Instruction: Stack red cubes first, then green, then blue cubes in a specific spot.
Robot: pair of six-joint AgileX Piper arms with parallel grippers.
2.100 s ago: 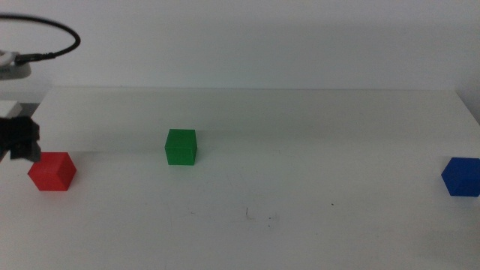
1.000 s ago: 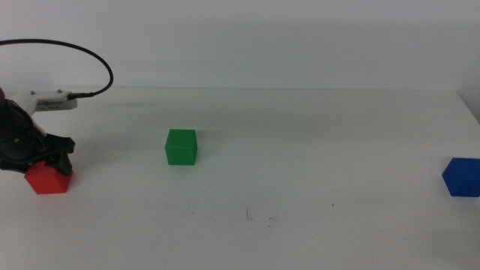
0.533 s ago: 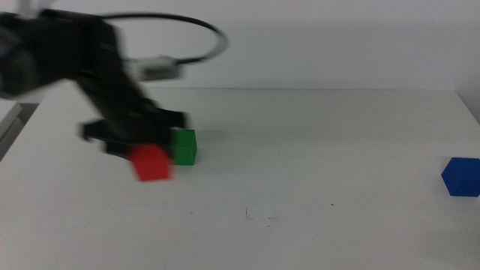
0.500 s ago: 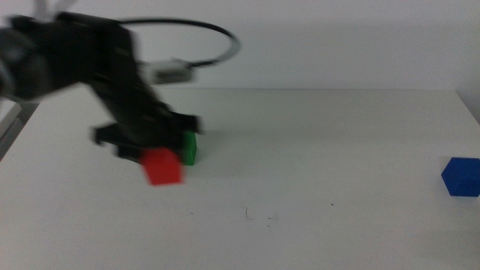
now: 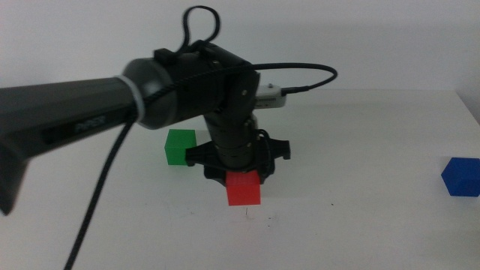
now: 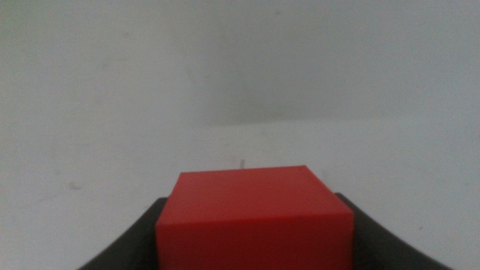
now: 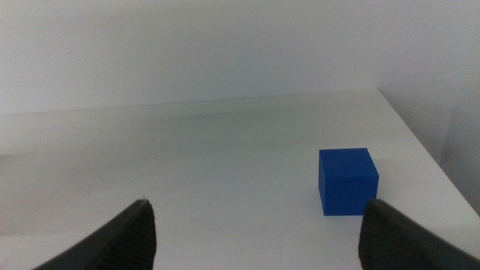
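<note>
The red cube's bottom is above the white tabletop, so my left gripper should lower it before letting go.
My left gripper (image 5: 241, 178) is shut on the red cube (image 5: 243, 188) and holds it just above the faint scribble mark (image 5: 259, 218) on the white tabletop; the cube fills the left wrist view (image 6: 253, 217) between the jaws. The green cube (image 5: 180, 145) sits on the table behind and left of the arm, partly hidden by it. The blue cube (image 5: 460, 176) sits at the far right edge and shows in the right wrist view (image 7: 347, 181). My right gripper (image 7: 255, 225) is open and empty, out of the middle view.
The left arm (image 5: 90, 112) and its cable (image 5: 300, 79) reach across the left half of the table. A tiny dark dot (image 5: 333, 203) lies right of the scribble. The table's back edge (image 5: 375, 91) meets a white wall.
My left gripper closed on the red cube at the far left, lifted it and carried it right, past the green cube, to just above the scribble mark.
</note>
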